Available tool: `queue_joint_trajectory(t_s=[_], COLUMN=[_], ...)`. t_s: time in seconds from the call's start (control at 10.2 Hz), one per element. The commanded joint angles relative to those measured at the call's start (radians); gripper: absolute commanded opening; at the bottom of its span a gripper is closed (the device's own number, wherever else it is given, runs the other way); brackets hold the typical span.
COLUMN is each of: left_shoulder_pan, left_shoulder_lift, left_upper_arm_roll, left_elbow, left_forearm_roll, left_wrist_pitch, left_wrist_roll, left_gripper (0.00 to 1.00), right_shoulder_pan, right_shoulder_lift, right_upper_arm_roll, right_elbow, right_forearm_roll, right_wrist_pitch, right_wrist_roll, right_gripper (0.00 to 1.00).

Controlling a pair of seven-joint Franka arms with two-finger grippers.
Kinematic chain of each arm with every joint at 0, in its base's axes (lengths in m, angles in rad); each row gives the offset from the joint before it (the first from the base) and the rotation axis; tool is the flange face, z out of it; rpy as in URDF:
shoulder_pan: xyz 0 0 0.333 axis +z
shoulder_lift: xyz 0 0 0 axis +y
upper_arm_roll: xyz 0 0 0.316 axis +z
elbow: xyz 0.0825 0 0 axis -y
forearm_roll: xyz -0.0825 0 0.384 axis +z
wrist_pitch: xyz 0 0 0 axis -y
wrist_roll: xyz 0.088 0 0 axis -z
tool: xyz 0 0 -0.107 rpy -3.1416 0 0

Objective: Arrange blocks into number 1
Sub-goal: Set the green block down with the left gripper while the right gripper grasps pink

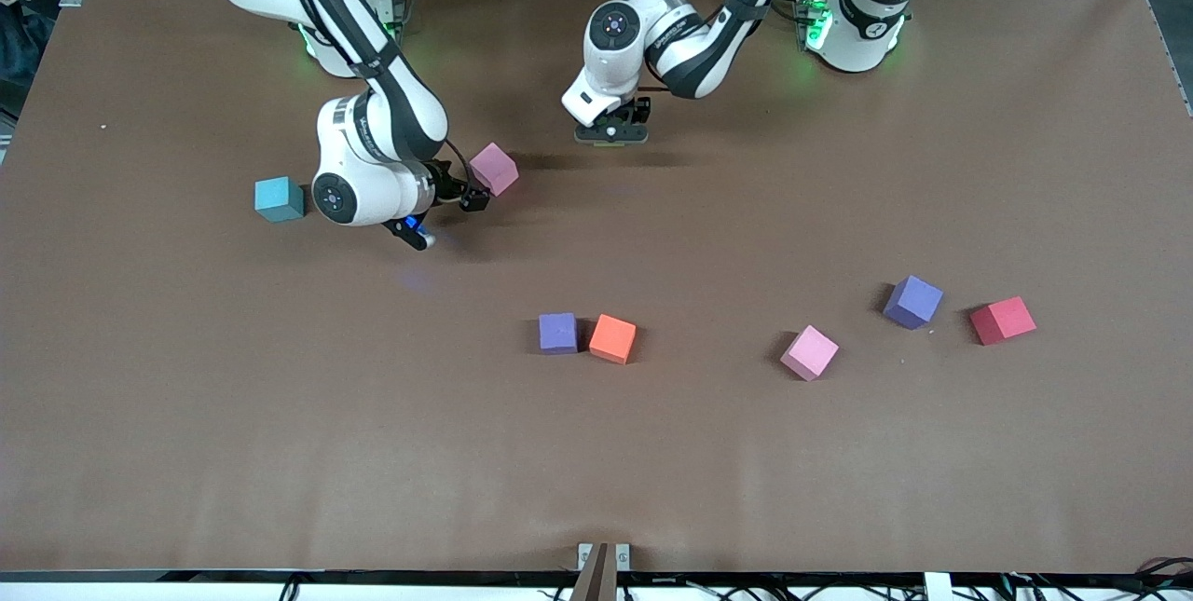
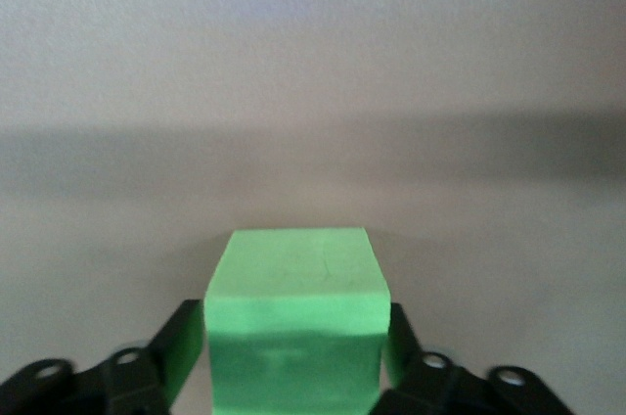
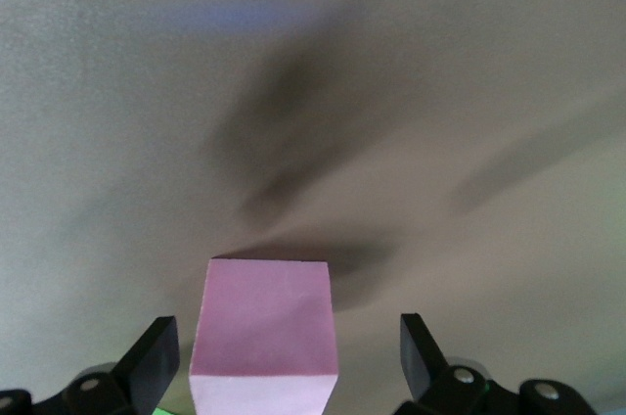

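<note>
Next, my right gripper takes hold of the pink block by its two opposite sides to build the number 1.
A green block (image 2: 293, 283) rests on the table under my left gripper (image 2: 296, 361), which is low over the table toward the robots' side (image 1: 612, 130). Its fingers (image 2: 184, 346) stand just off the block's two sides, open. My right gripper (image 1: 475, 184) is open around a pink block (image 1: 493, 169), with clear gaps on both sides of that pink block (image 3: 264, 322). Closer to the front camera lie a purple block (image 1: 558, 333), a second pink block (image 1: 809, 352) and another purple block (image 1: 912, 302).
An orange cube (image 1: 612, 338) sits just off the purple block nearest mid-table. A red cube (image 1: 1003, 320) lies beside the other purple block, toward the left arm's end. A light blue cube (image 1: 279, 199) sits by the right arm's wrist. The brown table (image 1: 280, 415) spreads wide around them.
</note>
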Motion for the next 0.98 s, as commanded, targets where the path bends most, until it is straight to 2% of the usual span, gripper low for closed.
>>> queue_joint_trajectory(t_s=[0.0, 0.39, 0.68, 0.88], left_shoulder_pan=[0.008, 0.012, 0.043, 0.145], left_shoulder_lift=[-0.033, -0.116, -0.156, -0.176], left_upper_arm_roll=[0.014, 0.034, 0.104, 0.123], left_elbow=[0.003, 0.023, 0.125, 0.173], left_forearm_roll=[0.025, 0.025, 0.027, 0.056], left_wrist_pitch=[0.005, -0.053, -0.252, -0.311], left_wrist_roll=[-0.058, -0.185, -0.195, -0.161], left_gripper=[1.00, 1.00, 1.00, 1.00], right_shoulder_pan=[0.011, 0.046, 0.060, 0.060], right_shoulder_lift=[-0.005, 0.009, 0.009, 0.009], right_upper_arm_roll=[-0.001, -0.001, 0.000, 0.000], right_elbow=[0.000, 0.003, -0.006, -0.015], right_forearm_roll=[0.058, 0.068, 0.068, 0.068], right_wrist_pitch=[0.023, 0.042, 0.040, 0.039], right_wrist_roll=[-0.024, -0.026, -0.027, -0.050], right_gripper=[1.00, 1.00, 1.00, 1.00])
